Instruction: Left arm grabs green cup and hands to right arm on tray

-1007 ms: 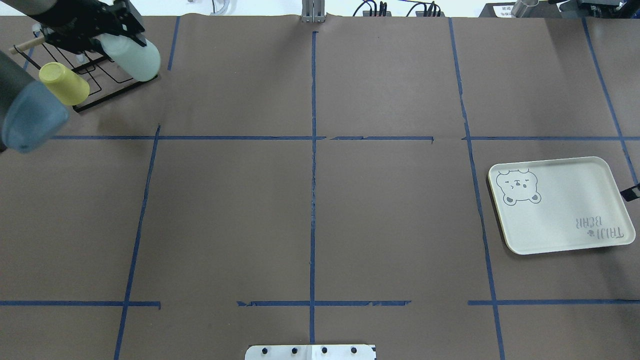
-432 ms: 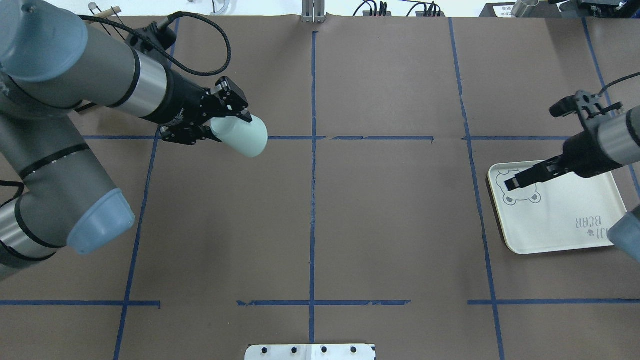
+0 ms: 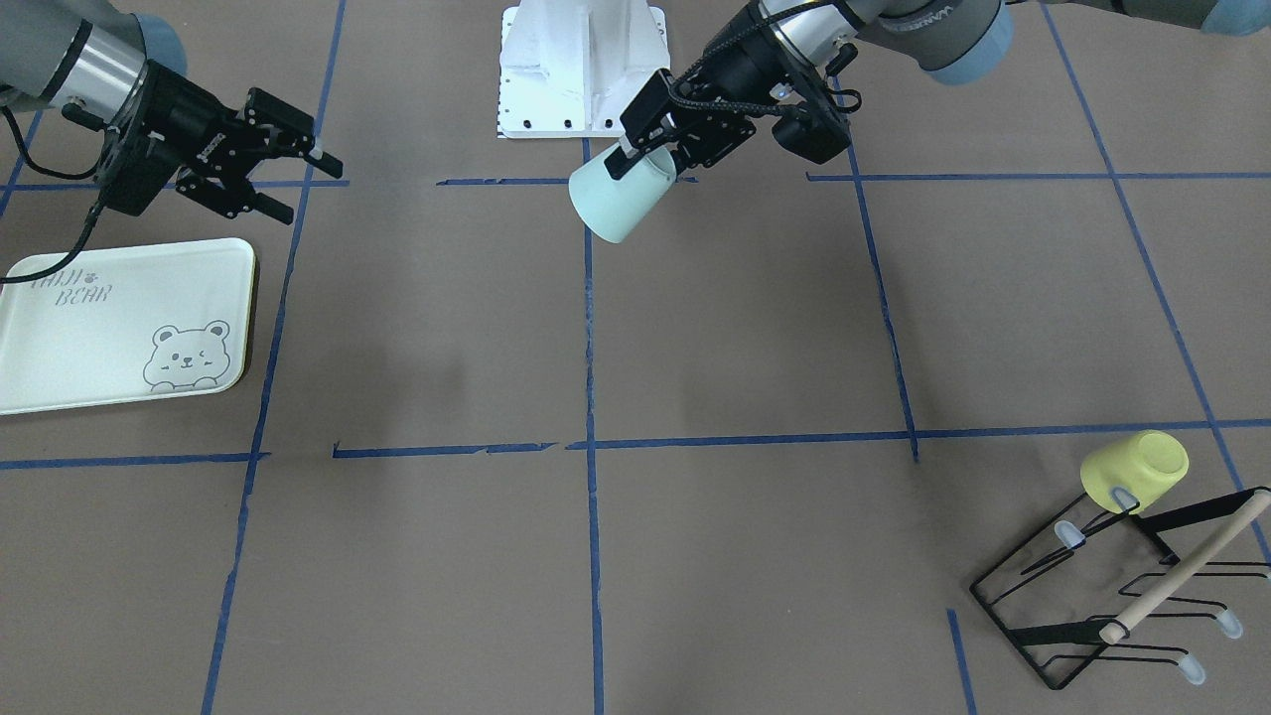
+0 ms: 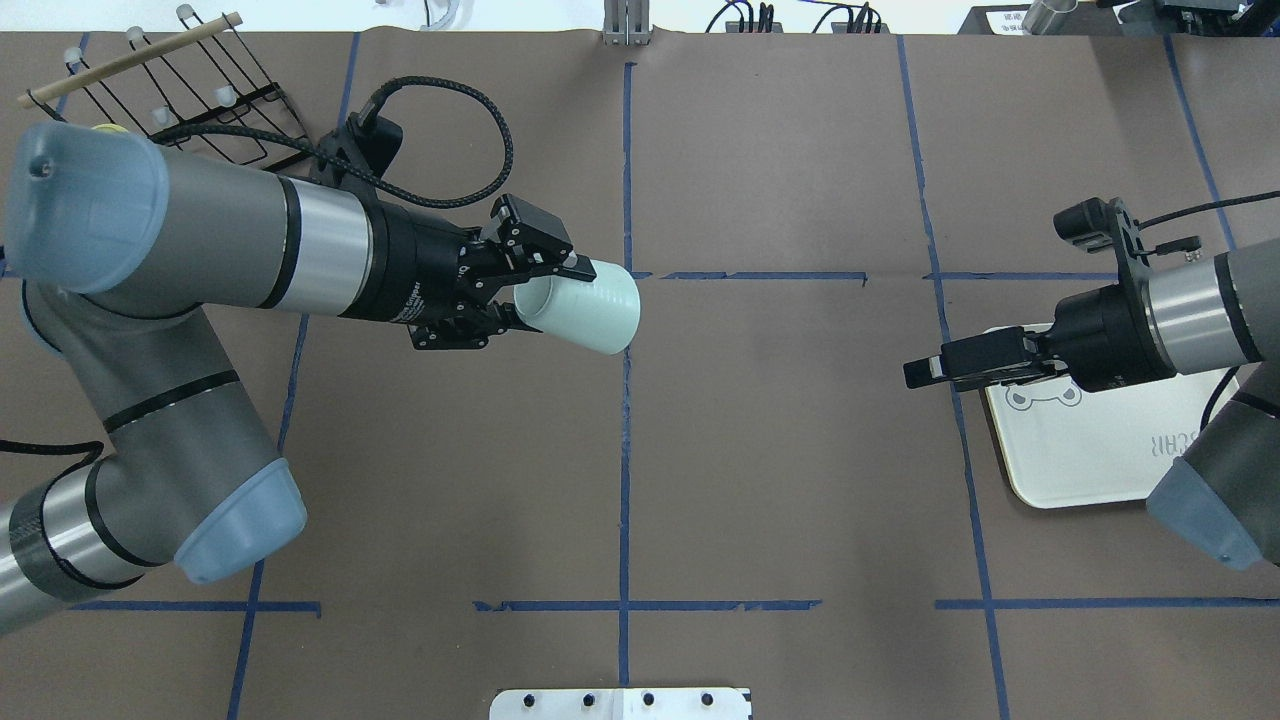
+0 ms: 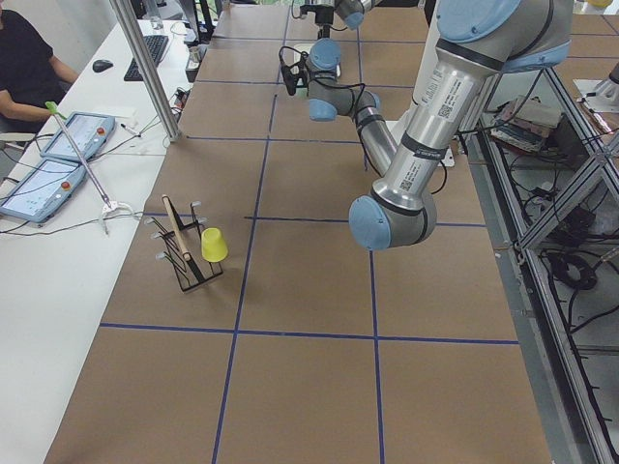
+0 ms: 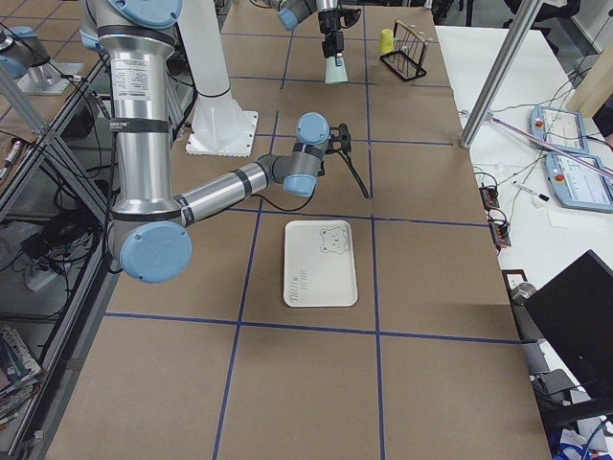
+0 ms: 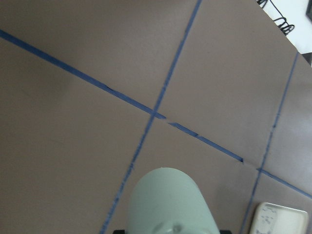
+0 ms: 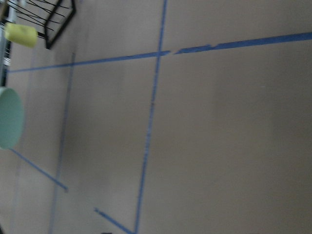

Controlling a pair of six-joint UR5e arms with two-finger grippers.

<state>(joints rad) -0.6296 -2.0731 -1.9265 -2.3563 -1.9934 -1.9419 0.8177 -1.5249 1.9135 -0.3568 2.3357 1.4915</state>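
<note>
The green cup needs to go over onto the tray [image 3: 125, 328], so my right gripper should next grab it by its open rim and set it down there.
My left gripper [image 4: 530, 295] is shut on the green cup [image 4: 590, 308] and holds it on its side in the air, just left of the table's centre line. The cup's free end points at the right arm. The cup also shows in the front-facing view [image 3: 618, 207], the left wrist view [image 7: 168, 204] and the right wrist view [image 8: 9, 117]. My right gripper [image 3: 301, 184] is open and empty. It hangs over the near-centre edge of the tray [image 4: 1100, 455], pointed at the cup, with a wide gap between them.
A black wire rack [image 3: 1112, 596] with a wooden rod stands at the far left corner and carries a yellow cup [image 3: 1137, 470]. Blue tape lines cross the brown table. The robot's white base plate [image 4: 620, 704] sits at the near edge.
My left arm has carried the green cup from the rack rightward to the table's middle. My right arm has come in and reached leftward over the tray.
</note>
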